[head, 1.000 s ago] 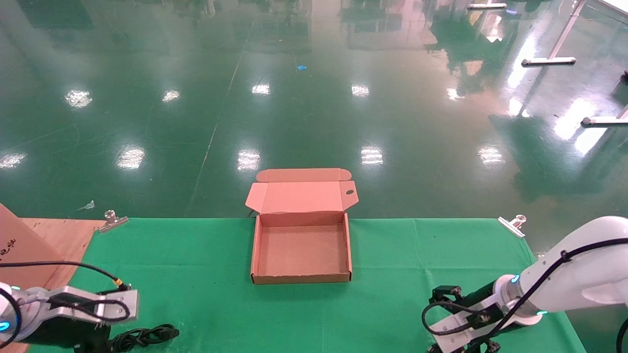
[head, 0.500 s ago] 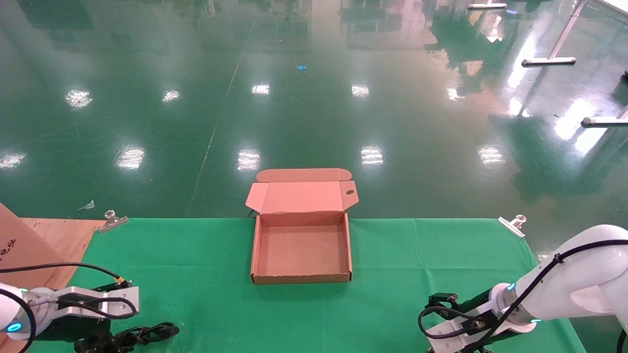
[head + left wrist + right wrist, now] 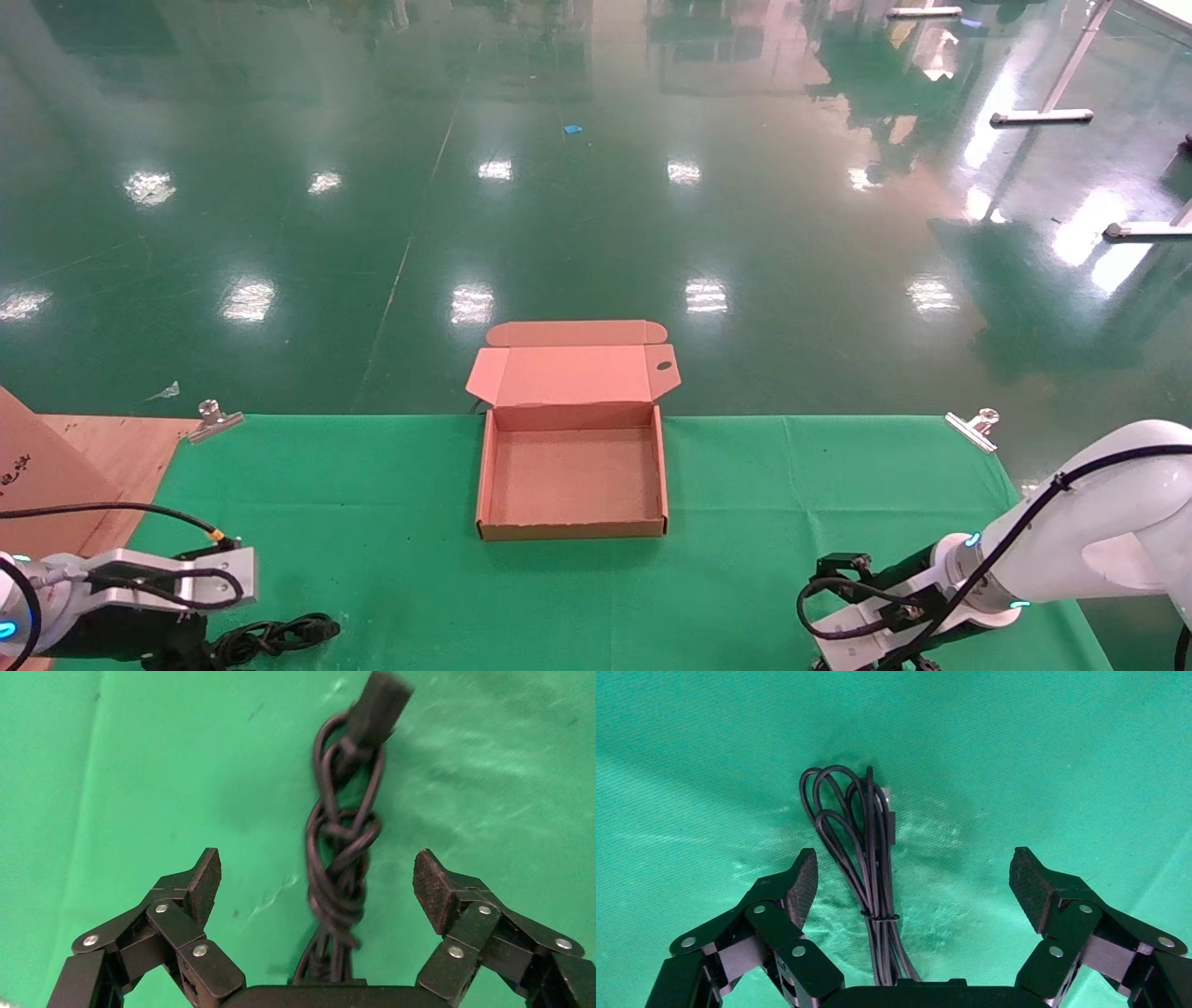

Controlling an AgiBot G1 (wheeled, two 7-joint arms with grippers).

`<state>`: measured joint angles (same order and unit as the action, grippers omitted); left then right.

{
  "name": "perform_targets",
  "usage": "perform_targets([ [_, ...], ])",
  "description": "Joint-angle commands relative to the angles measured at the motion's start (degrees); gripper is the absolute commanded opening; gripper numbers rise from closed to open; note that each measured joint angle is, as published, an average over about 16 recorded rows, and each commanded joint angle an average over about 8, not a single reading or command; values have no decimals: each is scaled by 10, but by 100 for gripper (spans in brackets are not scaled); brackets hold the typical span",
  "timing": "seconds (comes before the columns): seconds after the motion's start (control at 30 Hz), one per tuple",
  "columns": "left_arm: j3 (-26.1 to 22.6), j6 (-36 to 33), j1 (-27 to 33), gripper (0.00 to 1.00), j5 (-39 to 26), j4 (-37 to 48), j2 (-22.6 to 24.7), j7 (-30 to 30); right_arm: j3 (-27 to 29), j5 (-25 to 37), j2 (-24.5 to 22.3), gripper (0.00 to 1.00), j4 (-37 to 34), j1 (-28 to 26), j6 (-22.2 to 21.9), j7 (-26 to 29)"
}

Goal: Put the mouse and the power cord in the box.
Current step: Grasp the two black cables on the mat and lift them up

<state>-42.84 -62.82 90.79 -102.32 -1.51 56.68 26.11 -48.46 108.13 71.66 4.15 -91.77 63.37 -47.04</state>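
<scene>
Next, my left gripper grabs the power cord by its wound middle (image 3: 264, 638), where coils bind the strands, since the loops (image 3: 308, 630) beside the plug lie slack.
The box (image 3: 573, 529) stands open at the table's far middle, its lid (image 3: 573, 375) folded back and nothing inside. The power cord (image 3: 279, 636) lies at the near left edge. In the left wrist view my left gripper (image 3: 318, 878) is open just above it, with the looped cord (image 3: 341, 874) between the fingers and the plug (image 3: 379, 702) beyond them. My right gripper (image 3: 912, 878) is open low over the near right of the table, and a thin tied cable bundle (image 3: 866, 846) lies between its fingers. The mouse itself is hidden.
Green cloth (image 3: 372, 522) covers the table, held by metal clamps (image 3: 212, 419) (image 3: 973, 424) at the far corners. A brown board (image 3: 56, 466) leans at the left. My left arm (image 3: 140, 582) and right arm (image 3: 1052, 550) flank the box.
Both arms have sunk a little toward the table; the left wrist drifted slightly left over the cord. The box has not moved.
</scene>
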Motion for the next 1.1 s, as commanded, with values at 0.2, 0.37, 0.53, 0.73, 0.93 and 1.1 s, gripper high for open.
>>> perform_targets([
  [0.2,2,-9,2,0,3,5,-1,8,2,-4,2,0,-14,-4,1,-10],
  [0.37,3,-8,2,0,4,9,-3,9,6,-8,3,0,-19,-3,5,-19],
  [0.53,4,-3,1,0,6,11,-2,7,8,-12,4,0,-22,-6,14,-28],
  [0.73,3,1,0,0,4,11,4,10,10,-14,4,0,-27,-7,17,-35],
  [0.93,0,1,-6,0,0,12,8,13,11,-16,3,0,-32,-6,18,-39],
  [1.1,-2,-2,-8,0,-2,13,10,16,13,-19,2,0,-35,-6,19,-41],
])
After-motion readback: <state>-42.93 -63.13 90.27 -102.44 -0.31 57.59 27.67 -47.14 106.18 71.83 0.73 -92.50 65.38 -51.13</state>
